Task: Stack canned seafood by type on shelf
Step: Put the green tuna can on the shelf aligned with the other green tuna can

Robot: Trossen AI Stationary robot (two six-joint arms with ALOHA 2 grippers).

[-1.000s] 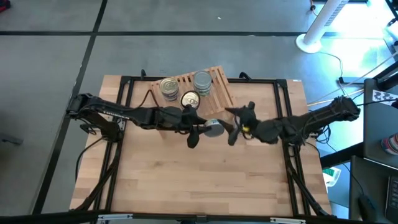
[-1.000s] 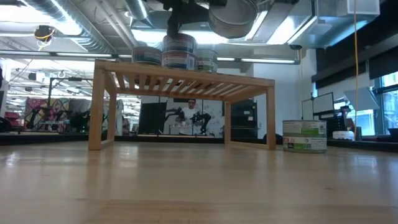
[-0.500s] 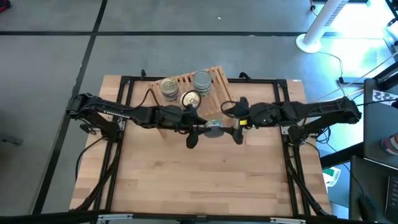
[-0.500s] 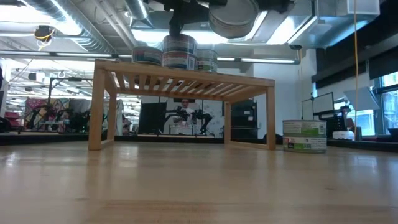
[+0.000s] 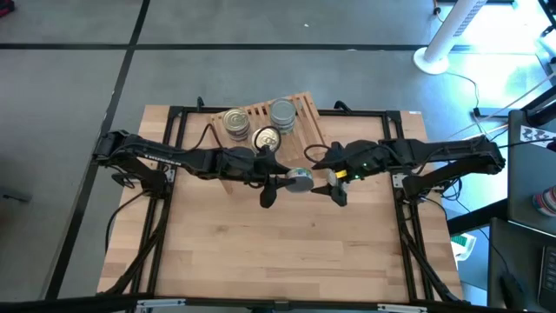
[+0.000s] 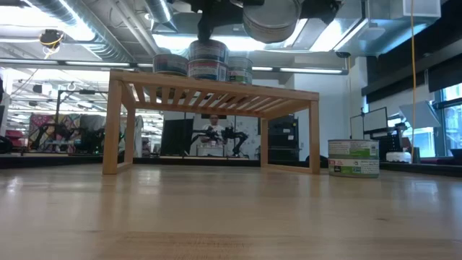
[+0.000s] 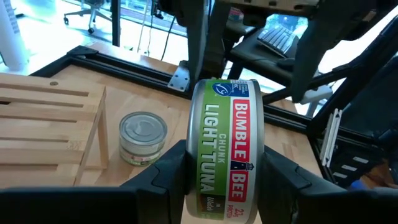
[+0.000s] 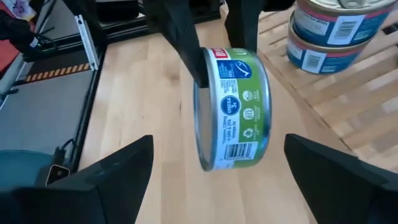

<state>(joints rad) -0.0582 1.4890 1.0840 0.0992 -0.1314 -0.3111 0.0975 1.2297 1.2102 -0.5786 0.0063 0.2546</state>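
Note:
I should move my right gripper toward the green-labelled can (image 5: 300,180) before I close it on the can. The can is just past the gripper's open fingers.
A green-labelled tuna can (image 7: 227,143) hangs on edge above the table, in front of the wooden shelf (image 5: 291,122), with my left gripper (image 7: 227,155) shut on it. My right gripper (image 5: 327,178) faces the can (image 8: 233,118) from the table's right. It is open wide, its fingers (image 8: 118,171) apart from the can. On the shelf (image 6: 209,94) stand three stacks of cans, two gold-topped and one silver-topped. Another can (image 7: 143,137) rests on its base on the table beside the shelf's leg. My left gripper pinches the can by its two flat ends (image 7: 193,155), one finger on each. The fingers come about level from the table's left. The can sits on edge with its label band facing up, lifted clear of the table (image 6: 271,20).
Black frame rails (image 5: 395,156) run along the table's sides and far edge. The loose can (image 6: 354,157) stands right of the shelf. Bare wooden tabletop (image 5: 295,252) stretches toward the near edge.
My right gripper has swung round and tipped toward the held can, so that it now faces the can squarely from the right. My left gripper and its can have kept still.

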